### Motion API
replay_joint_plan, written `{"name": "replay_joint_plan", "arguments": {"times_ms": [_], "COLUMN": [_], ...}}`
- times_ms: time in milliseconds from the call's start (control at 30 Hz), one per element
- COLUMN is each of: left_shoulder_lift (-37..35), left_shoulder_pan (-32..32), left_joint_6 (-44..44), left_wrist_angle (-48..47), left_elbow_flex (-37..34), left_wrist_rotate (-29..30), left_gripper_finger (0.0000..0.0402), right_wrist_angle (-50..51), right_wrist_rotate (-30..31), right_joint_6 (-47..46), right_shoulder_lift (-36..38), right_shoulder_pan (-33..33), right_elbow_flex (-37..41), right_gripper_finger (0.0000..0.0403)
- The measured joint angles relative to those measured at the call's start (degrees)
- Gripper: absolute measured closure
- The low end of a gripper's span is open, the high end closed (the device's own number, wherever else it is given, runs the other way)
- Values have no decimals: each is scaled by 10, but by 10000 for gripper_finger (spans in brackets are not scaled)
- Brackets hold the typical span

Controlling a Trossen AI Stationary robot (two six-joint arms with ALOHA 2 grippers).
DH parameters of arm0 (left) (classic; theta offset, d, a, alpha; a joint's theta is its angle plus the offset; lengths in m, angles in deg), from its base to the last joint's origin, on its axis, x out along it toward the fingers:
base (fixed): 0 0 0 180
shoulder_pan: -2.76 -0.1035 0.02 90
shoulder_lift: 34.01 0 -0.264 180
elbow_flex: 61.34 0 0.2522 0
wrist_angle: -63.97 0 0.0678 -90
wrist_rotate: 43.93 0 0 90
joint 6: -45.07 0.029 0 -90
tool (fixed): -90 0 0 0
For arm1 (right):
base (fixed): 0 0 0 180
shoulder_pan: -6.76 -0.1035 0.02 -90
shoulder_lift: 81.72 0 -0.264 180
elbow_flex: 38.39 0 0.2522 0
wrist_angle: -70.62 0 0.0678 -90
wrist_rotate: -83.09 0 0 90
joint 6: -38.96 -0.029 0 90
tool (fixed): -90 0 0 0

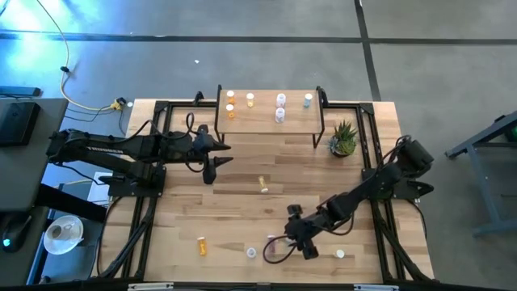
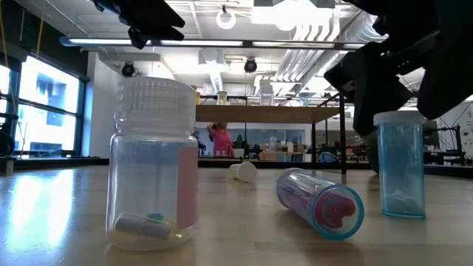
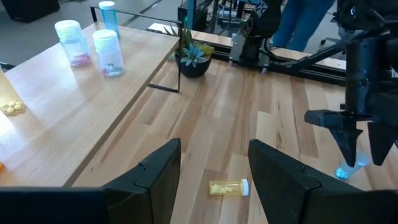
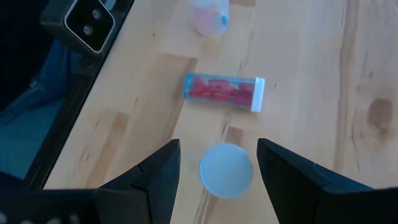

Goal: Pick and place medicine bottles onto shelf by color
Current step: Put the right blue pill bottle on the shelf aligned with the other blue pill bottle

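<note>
My right gripper closes next, since my fingers stand on either side of the cap in the right wrist view. Closing now would catch the white cap point(image 4: 226, 170).
The shelf point(image 1: 266, 121) stands at the table's far edge with several bottles on top: orange ones point(image 1: 231, 107) at its left, pale ones point(image 1: 280, 114) in the middle, a bluish one point(image 1: 308, 100) at its right. My right gripper point(image 4: 217, 163) is open near the front edge, pointing down, its fingers on either side of an upright bluish bottle's white cap point(image 4: 226, 170) without touching; that bottle stands on its base point(image 2: 401, 166). My left gripper point(image 3: 214, 168) is open and empty, in front of the shelf's left end point(image 1: 212, 166). A yellow bottle point(image 3: 229, 186) lies on its side beyond it.
A bluish bottle with red pills point(image 4: 224, 90) lies on its side beside the right gripper. A clear wide bottle point(image 2: 153, 166) stands near the front edge, an orange one point(image 1: 202, 245) lies at front left, another point(image 1: 340, 253) sits at front right. A potted plant point(image 1: 344, 139) stands right of the shelf.
</note>
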Motion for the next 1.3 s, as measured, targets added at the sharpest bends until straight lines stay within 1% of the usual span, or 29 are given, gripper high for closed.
{"name": "replay_joint_plan", "arguments": {"times_ms": [300, 400, 733, 900, 1000, 1100, 1300], "left_shoulder_lift": [0, 0, 0, 0, 0, 0, 0], "left_shoulder_pan": [0, 0, 0, 0, 0, 0, 0], "left_joint_6": [0, 0, 1, 2, 0, 1, 2], "left_wrist_angle": [0, -1, -6, -6, -11, -16, -16], "left_elbow_flex": [0, 0, 0, 0, 0, 0, 0], "left_wrist_rotate": [0, 0, 0, 0, 0, 0, 0], "left_gripper_finger": [222, 222, 222, 222, 222, 222, 222], "right_wrist_angle": [4, 3, 3, 4, 3, 9, 22], "right_wrist_rotate": [4, 5, 5, 6, 23, 52, 136], "right_joint_6": [-23, -24, -24, -23, -20, -13, 43], "right_shoulder_lift": [-7, -7, -7, -4, 6, 22, 67], "right_shoulder_pan": [-2, -2, -2, -2, -2, -2, 0], "right_elbow_flex": [0, 0, 0, 0, 0, 0, 0], "right_gripper_finger": [199, 206, 285, 300, 298, 294, 294]}}
